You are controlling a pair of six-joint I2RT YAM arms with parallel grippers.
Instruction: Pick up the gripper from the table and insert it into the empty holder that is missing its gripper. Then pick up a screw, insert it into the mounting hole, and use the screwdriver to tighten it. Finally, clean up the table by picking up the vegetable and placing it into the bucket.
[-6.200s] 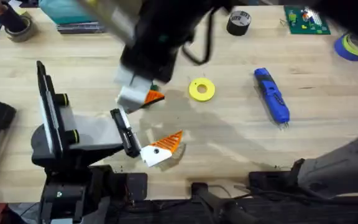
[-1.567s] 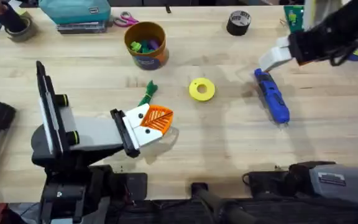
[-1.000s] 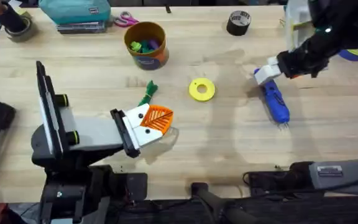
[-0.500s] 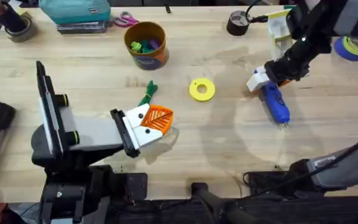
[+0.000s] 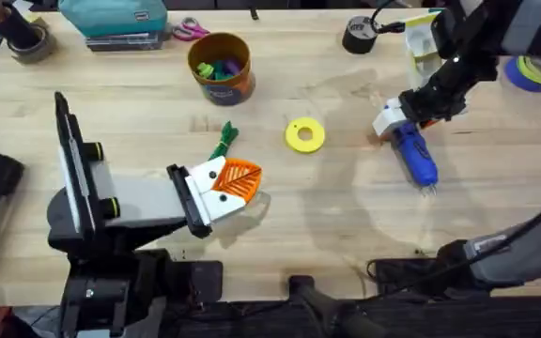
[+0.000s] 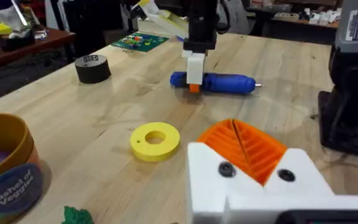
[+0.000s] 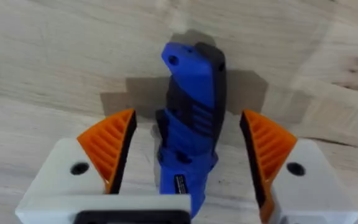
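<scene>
Next, my right gripper needs to grip the blue screwdriver by its black-and-blue handle (image 5: 413, 152) (image 7: 193, 121) to tighten the screw in the mounting hole.
My right gripper (image 5: 404, 122) hangs open over the rear end of the blue screwdriver (image 5: 415, 153), which lies flat on the table. In the right wrist view its orange pads (image 7: 114, 149) stand on either side of the screwdriver (image 7: 191, 130), apart from it. The left gripper (image 5: 236, 180) hangs above the table, shut and holding nothing. Its two orange ribbed fingertips (image 6: 244, 144) sit in white holders (image 6: 253, 183) and press together. The green vegetable (image 5: 224, 141) lies just behind it. The orange-brown bucket (image 5: 222, 68) stands farther back. A loose screw is out of view.
A yellow ring disc (image 5: 305, 134) lies between the left gripper and the screwdriver. A black tape roll (image 5: 361, 34), a blue tape roll (image 5: 533, 71), scissors (image 5: 191, 31) and a teal box (image 5: 115, 17) line the far edge. Colourful toys lie inside the bucket.
The right arm left the left gripper, where the second orange fingertip now sits. It swung to the far right and came down over the screwdriver. The left arm stayed still.
</scene>
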